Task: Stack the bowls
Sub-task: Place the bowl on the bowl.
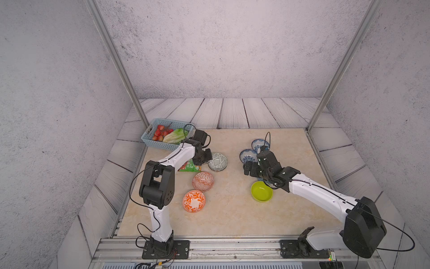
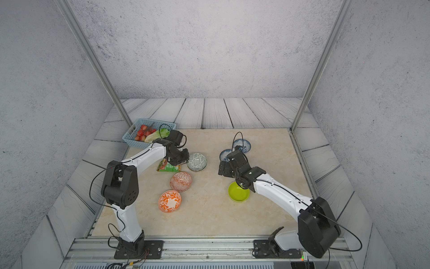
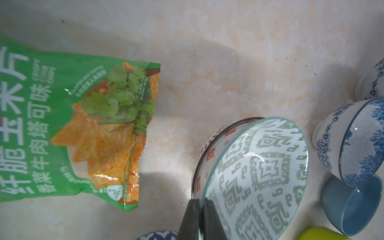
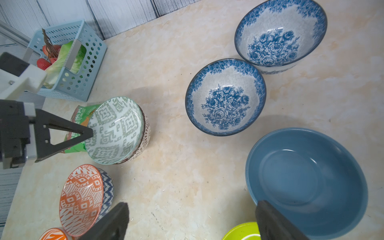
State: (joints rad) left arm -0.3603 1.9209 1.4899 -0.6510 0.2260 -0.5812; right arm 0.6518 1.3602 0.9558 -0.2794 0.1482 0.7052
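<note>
The grey-green bowl (image 1: pixel 218 161) sits down inside the white lattice bowl's rim (image 1: pixel 218 170) and would stay nested there if let go, so the robot's left gripper will open.
My left gripper (image 3: pixel 200 200) is shut on the rim of the grey-green geometric bowl (image 3: pixel 255 176), which rests tilted in the white lattice bowl (image 3: pixel 209 149); both top views show this pair (image 1: pixel 218 161) at left centre. In front of it stand two orange-white bowls (image 1: pixel 203 181) (image 1: pixel 193 201). My right gripper (image 4: pixel 193 207) hangs open over bare table with nothing between its fingers. Around it are two blue-white floral bowls (image 4: pixel 225 97) (image 4: pixel 278 33), the plain blue bowl (image 4: pixel 305 180) and the lime-green bowl (image 1: pixel 261 191). The right arm covers most of the blue bowl in the top views.
A green snack bag (image 3: pixel 72 124) lies flat right beside the held bowl, under my left wrist (image 1: pixel 189 167). A light-blue perforated basket (image 1: pixel 149 142) with strawberries and lettuce sits at the back left corner. Metal frame posts rise at both back corners.
</note>
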